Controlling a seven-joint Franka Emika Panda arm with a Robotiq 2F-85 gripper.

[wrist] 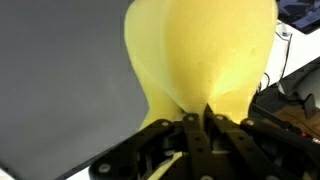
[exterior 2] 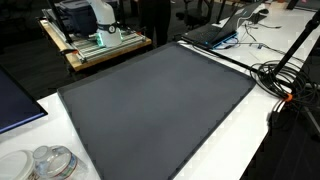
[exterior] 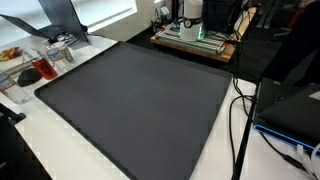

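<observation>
I need to keep holding the yellow thing with my gripper, because it hangs high above, outside both exterior views, and would fall loosely toward the mat (exterior: 140, 100) if I opened now. I should lower it about 6 cm and move it about 6 cm outward first, then let go.
In the wrist view my gripper (wrist: 193, 122) is shut on a soft yellow cloth-like thing (wrist: 205, 50) that bulges up and fills the upper middle of the frame. Behind it lies a large dark grey mat (wrist: 60, 80). The gripper and the yellow thing do not show in either exterior view; there only the grey mat (exterior: 140, 100) (exterior 2: 155, 100) shows, with nothing lying on it.
A wooden platform with a white device (exterior: 195, 35) (exterior 2: 95, 35) stands beyond the mat. Black cables (exterior: 240, 110) (exterior 2: 285, 85) and a laptop (exterior 2: 215, 32) lie beside it. Clear containers (exterior: 45, 62) (exterior 2: 50, 162) sit on the white table.
</observation>
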